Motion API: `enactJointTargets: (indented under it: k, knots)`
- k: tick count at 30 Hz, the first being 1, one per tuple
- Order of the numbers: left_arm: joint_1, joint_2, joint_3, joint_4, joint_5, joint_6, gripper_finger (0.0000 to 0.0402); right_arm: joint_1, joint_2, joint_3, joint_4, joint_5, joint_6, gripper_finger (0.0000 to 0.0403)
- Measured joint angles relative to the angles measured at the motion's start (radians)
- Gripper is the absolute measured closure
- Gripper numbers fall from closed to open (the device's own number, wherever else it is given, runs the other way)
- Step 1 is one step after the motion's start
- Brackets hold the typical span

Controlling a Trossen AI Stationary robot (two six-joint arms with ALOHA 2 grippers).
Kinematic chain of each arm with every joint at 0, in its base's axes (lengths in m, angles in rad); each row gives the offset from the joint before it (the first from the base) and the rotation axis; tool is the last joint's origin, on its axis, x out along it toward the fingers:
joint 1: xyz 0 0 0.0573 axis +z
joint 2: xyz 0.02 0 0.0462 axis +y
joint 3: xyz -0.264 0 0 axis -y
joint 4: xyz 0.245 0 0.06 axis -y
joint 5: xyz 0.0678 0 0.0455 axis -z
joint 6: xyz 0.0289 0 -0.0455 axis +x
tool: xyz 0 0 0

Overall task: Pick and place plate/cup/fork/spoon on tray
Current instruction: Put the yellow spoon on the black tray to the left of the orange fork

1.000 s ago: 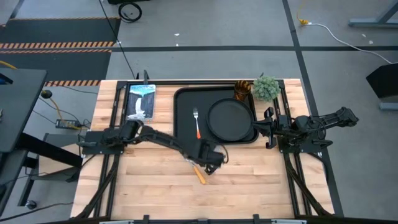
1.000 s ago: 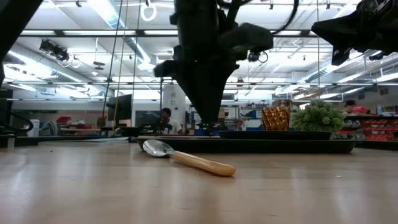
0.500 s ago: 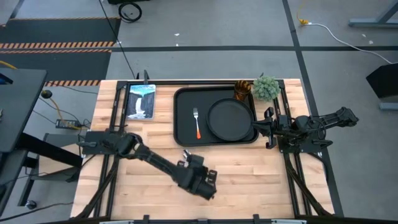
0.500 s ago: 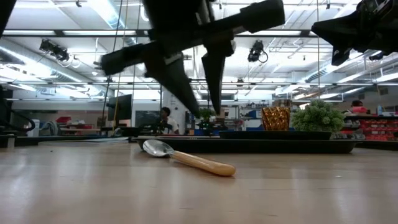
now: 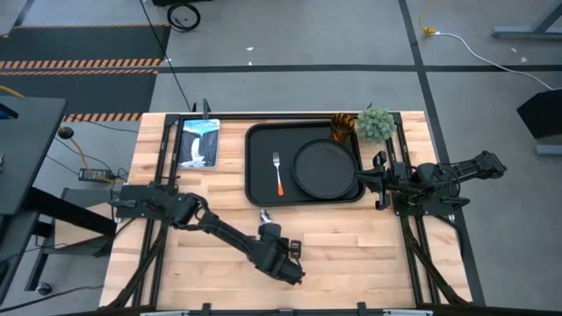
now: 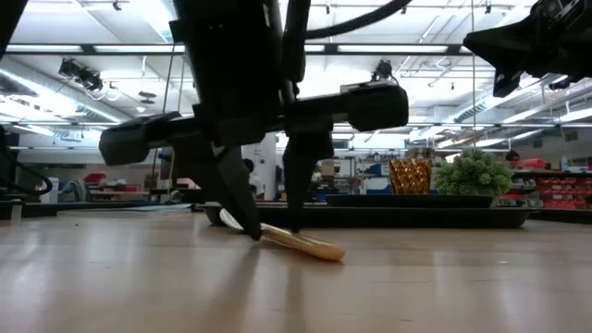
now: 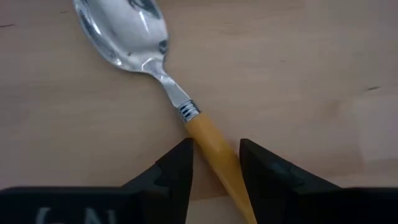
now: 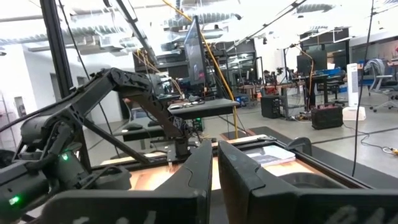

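Note:
The spoon goes on the black tray next, so my left gripper should grab it by its yellow-orange handle (image 7: 214, 149).
The spoon (image 7: 155, 68), with a silver bowl and a yellow-orange handle, lies flat on the wooden table near the tray's near edge; its bowl shows in the high view (image 5: 265, 215). My left gripper (image 7: 216, 163) is open and points down, its fingertips low at the table (image 6: 273, 231) on either side of the handle, just behind the neck. The black tray (image 5: 260, 189) holds the fork (image 5: 278, 174) and the round plate (image 5: 325, 168). The amber cup (image 5: 342, 128) stands at the tray's far right corner. My right gripper (image 5: 379, 181) waits, shut, right of the tray.
A small green plant (image 5: 376, 123) stands beside the cup at the far right. A blue-white card (image 5: 198, 142) lies left of the tray. Bare wood stretches along the table's near side around the spoon.
My left gripper has gone from the tray's near edge toward the table's near edge, turned about, and come down until its fingertips stand at the table on either side of the spoon's handle.

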Motion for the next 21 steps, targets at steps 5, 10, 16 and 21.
enactJointTargets:
  k: [5, 10, 16, 21]
  knots:
    - [0.004, 0.010, 0.002, -0.017, 0.040, 0.007, 0.0264, 0.000, 0.000, 0.000, 0.000, 0.001, 0.000, 0.0369]
    - [0.009, 0.008, 0.005, -0.030, 0.158, 0.109, 0.0266, 0.000, 0.000, 0.000, 0.000, 0.001, 0.000, 0.0369]
    - [0.001, 0.006, 0.005, -0.047, 0.267, 0.255, 0.0281, 0.000, 0.000, 0.000, 0.000, 0.001, 0.000, 0.0369]
    - [-0.003, 0.003, 0.012, -0.064, 0.311, 0.349, 0.0291, 0.000, 0.000, 0.000, 0.000, 0.001, 0.000, 0.0369]
